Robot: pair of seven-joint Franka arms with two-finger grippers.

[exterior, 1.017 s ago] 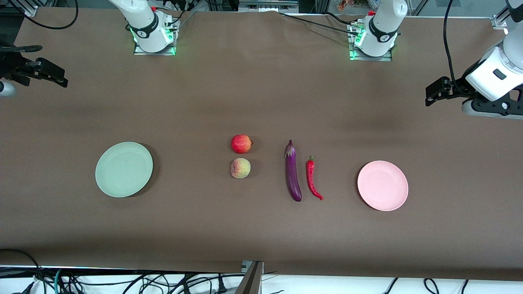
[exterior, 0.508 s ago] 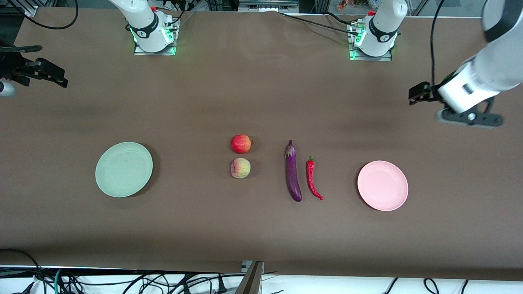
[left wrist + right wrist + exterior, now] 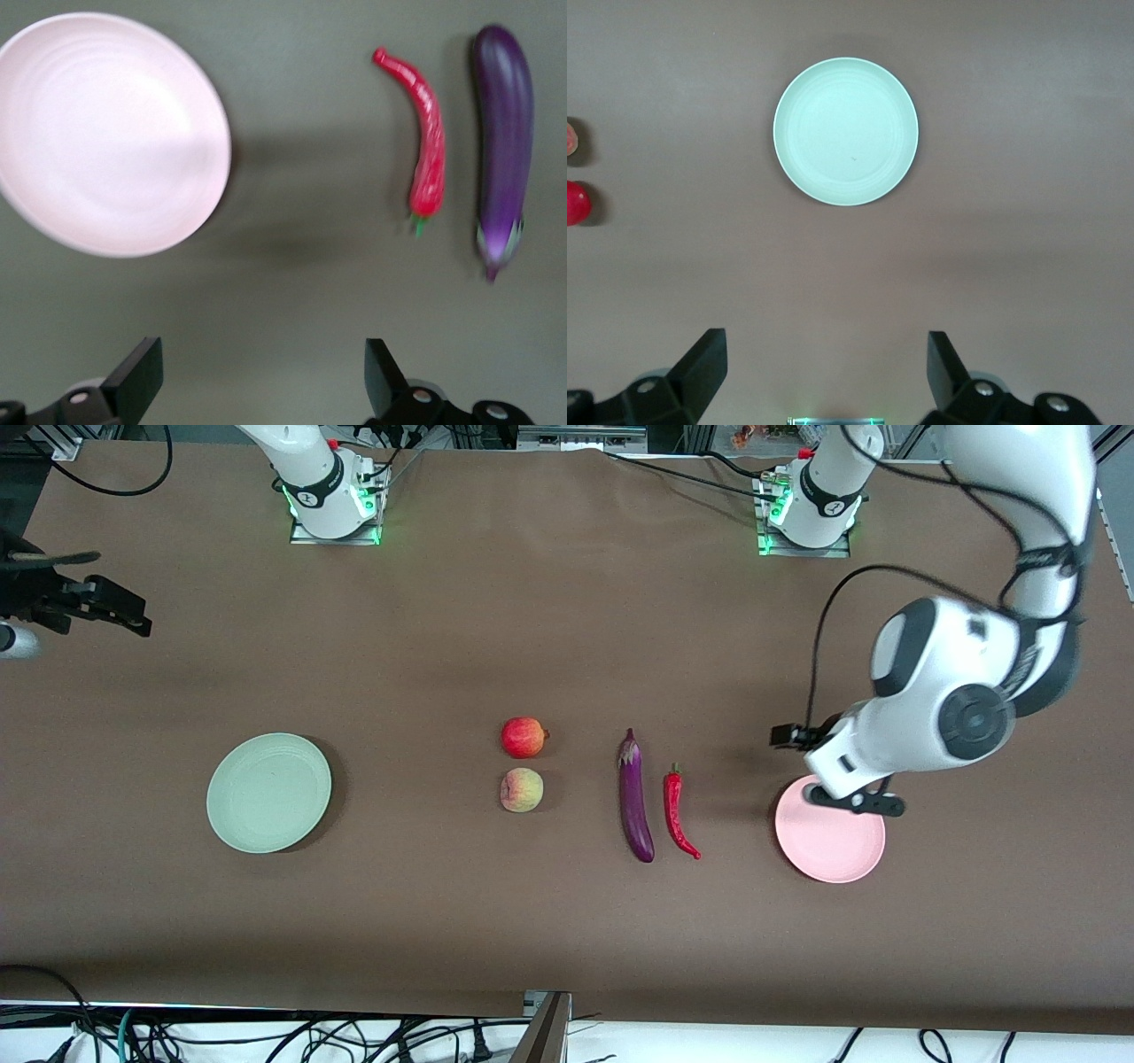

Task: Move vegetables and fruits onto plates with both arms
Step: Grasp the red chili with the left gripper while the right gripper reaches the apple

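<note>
I should next pick up the red chili with my left gripper by its green stem end (image 3: 675, 774), to move the vegetables to the pink plate (image 3: 833, 841).
The purple eggplant (image 3: 635, 795) and the red chili (image 3: 678, 813) lie side by side mid-table; both also show in the left wrist view, the eggplant (image 3: 503, 150) and the chili (image 3: 423, 133). The deep red fruit (image 3: 524, 737) and the peach-like fruit (image 3: 521, 789) lie beside them, toward the right arm's end. The pink plate (image 3: 833, 841) and the mint green plate (image 3: 268, 792) are empty. My left gripper (image 3: 788, 735) is open and empty over bare table by the pink plate's rim (image 3: 106, 133). My right gripper (image 3: 120, 602) is open and empty, waiting over the right arm's end of the table.
In the right wrist view the green plate (image 3: 846, 131) is centred, and the red fruit (image 3: 574, 202) and the peach-like fruit (image 3: 570, 140) show at the edge. The brown tablecloth (image 3: 443, 912) covers the table. Cables lie along the table's front edge.
My left arm has swung in from the table's end to just by the pink plate. My right gripper has hardly moved. The fruits, vegetables and plates have not moved.
</note>
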